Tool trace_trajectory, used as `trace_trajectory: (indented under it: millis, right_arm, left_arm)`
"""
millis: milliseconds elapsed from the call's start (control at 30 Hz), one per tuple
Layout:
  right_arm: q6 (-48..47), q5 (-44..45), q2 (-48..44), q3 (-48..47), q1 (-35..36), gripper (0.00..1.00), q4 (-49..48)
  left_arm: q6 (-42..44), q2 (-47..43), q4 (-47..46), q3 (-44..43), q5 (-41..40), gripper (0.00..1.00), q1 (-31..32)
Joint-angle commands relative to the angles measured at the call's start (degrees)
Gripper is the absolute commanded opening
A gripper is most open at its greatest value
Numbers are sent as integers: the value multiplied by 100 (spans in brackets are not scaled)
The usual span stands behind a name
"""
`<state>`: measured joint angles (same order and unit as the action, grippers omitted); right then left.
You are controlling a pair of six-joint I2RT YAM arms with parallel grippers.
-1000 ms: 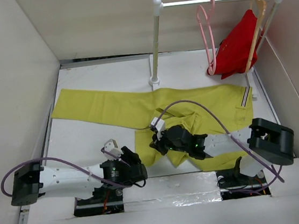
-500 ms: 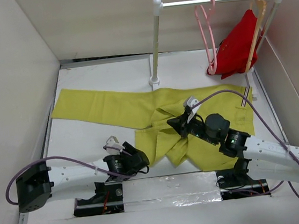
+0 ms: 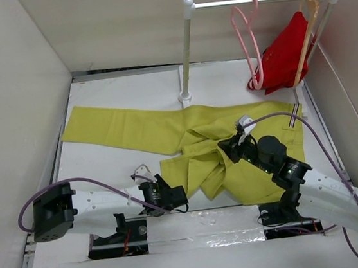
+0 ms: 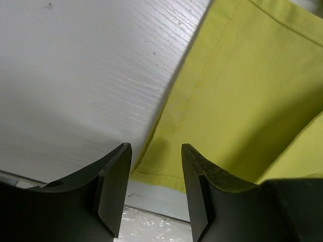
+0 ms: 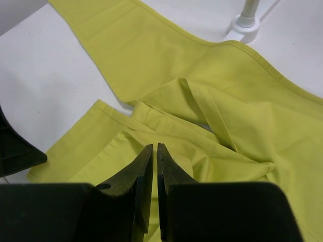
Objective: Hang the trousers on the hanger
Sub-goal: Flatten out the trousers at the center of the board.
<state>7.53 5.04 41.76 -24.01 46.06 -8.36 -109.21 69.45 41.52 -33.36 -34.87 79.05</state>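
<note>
The left gripper will next grab the folded trousers leg's hem corner [image 4: 150,169], so that it can straighten the leg onto the other leg for the hanger.
The yellow-green trousers [image 3: 165,126] lie spread across the white table, one leg stretched to the far left and the other folded and rumpled near the front. The pink hanger [image 3: 250,42] hangs empty on the rail at the back right. My left gripper [image 3: 179,202] is open at the near-left corner of the folded leg, its jaws [image 4: 156,151] either side of the hem edge [image 4: 166,174]. My right gripper [image 3: 223,148] is shut, hovering over the rumpled middle of the trousers [image 5: 242,91]; its tips [image 5: 155,147] show no fabric between them.
A white rack post [image 3: 184,49] with a round base [image 3: 184,97] stands behind the trousers. A red garment [image 3: 283,54] on a tan wooden hanger hangs at the rail's right end. Beige walls close in on three sides. The table's front edge [image 3: 201,219] lies just below my left gripper.
My right arm has swung from the front middle of the trousers back and to the right. My left gripper has slid right to the hem corner of the folded leg.
</note>
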Motion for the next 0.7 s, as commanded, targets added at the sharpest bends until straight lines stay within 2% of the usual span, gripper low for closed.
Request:
trace_trajectory:
  millis: [0,167,267,333,500,667]
  right_arm:
    - [-49,-387,-141,89,-150,13,-60]
    - [-85,-460,-89,81,-352,13,-43]
    - [-85,-460,-71,72,-405,14,-43]
    - [-76,-626,-54,63,-405,14,-121]
    - [-41,-644,34,45,-405,14,-157]
    - [-41,-592,-53,28,-457,15,-34]
  left_arm:
    - [-399,-274,700,84,-46,42,32]
    - [-49,-160,420,76,147,46,32]
    - [224,33,76,146,516,44,32]
    - [286,34,190,102,595,44,85]
    - [313,-326,-11,330,552,42,85]
    - [365,-283,-126,296,464,42,85]
